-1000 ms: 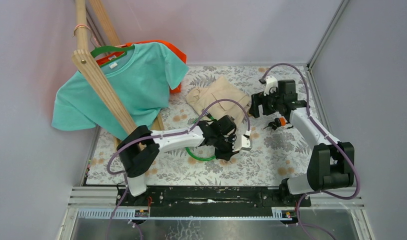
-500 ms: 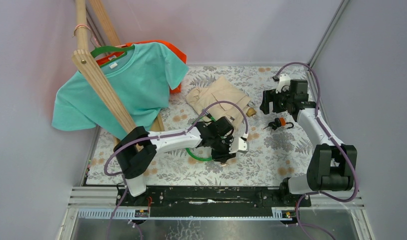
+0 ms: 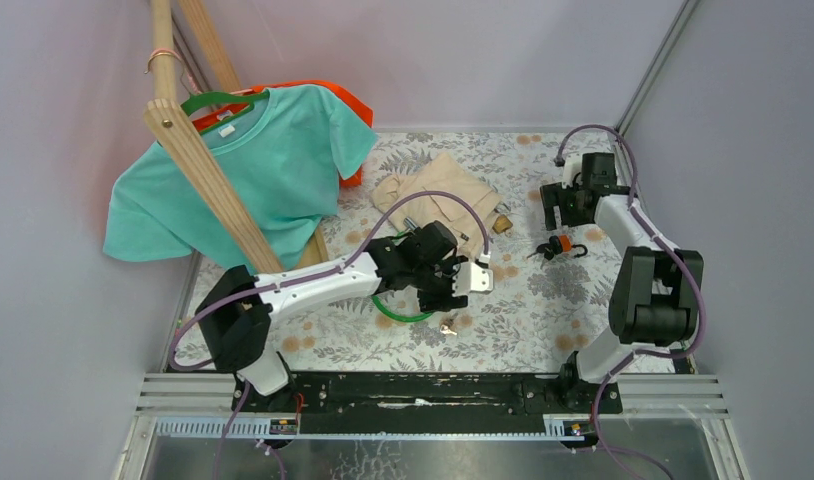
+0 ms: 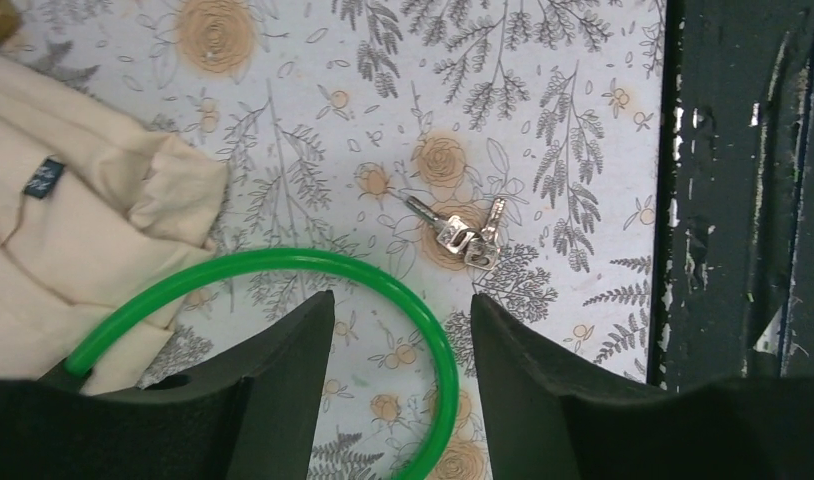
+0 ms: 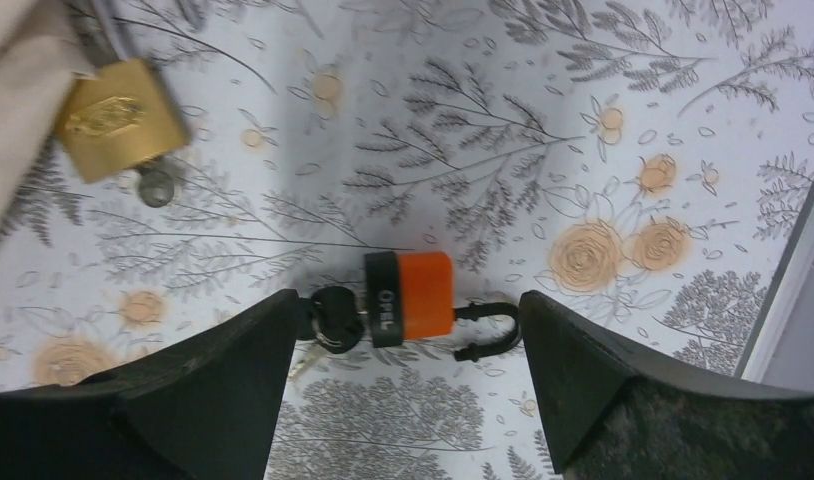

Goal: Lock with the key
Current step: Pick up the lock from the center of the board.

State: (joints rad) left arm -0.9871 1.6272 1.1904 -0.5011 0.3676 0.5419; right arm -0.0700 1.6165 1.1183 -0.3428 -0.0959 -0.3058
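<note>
My right gripper takes hold of the orange and black padlock by its body (image 5: pixel 410 298) next. That leaves the black-headed key (image 5: pixel 333 318) for my left gripper to turn.
An orange and black padlock (image 5: pixel 411 295) lies on the floral cloth with its black shackle (image 5: pixel 490 330) swung open and a black-headed key (image 5: pixel 333 318) in its keyway. It also shows in the top view (image 3: pixel 559 245). My right gripper (image 5: pixel 408 300) is open above it, one finger on each side, holding nothing. A brass padlock (image 5: pixel 118 118) lies by the beige cloth. A bunch of silver keys (image 4: pixel 463 236) lies loose on the cloth, just past my open, empty left gripper (image 4: pixel 401 300). It shows in the top view too (image 3: pixel 448 326).
A green cable loop (image 4: pixel 283 265) curves under my left fingers. Folded beige cloth (image 3: pixel 438 190) lies at the back middle. A teal shirt (image 3: pixel 248 170) hangs on a wooden rack (image 3: pixel 198 165) at the left. The black base rail (image 4: pixel 743 180) runs along the near edge.
My left gripper has lifted and drawn back to the left, leaving the silver keys on the cloth. My right arm has swung right and back, away from the beige cloth, above the orange padlock.
</note>
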